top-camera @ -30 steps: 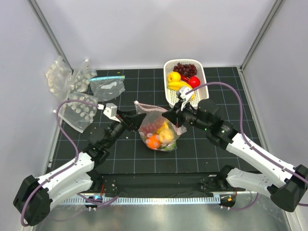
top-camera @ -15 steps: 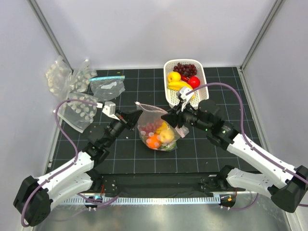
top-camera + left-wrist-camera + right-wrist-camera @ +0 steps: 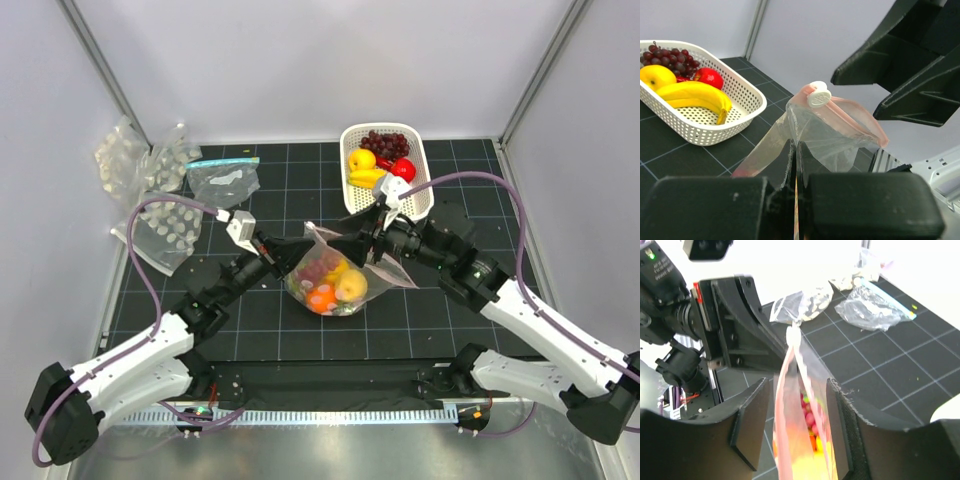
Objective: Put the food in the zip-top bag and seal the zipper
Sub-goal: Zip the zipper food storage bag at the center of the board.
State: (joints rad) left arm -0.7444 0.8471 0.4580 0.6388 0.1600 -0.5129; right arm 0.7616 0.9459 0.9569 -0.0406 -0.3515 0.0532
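Observation:
Next, my right gripper grabs the white slider, one finger on each side of the bag's opening, to seal the zipper.
The zip-top bag hangs upright at the mat's middle, holding food: red grapes, an orange and a yellow fruit. My left gripper is shut on the bag's clear film near its left top corner. The pinkish zipper runs along the mouth, with a white slider at the near end. My right gripper stands open, one finger on each side of the bag's mouth without pressing it. In the top view the right gripper faces the left one over the bag's top.
A white basket with a banana, grapes, a yellow fruit and red fruit stands behind the bag, also in the left wrist view. Several dotted bags and a flat teal-strip bag lie at the back left.
My left gripper has shut on the bag's top corner and my right gripper has let go and opened. Both arms and the bag have shifted a little to the right.

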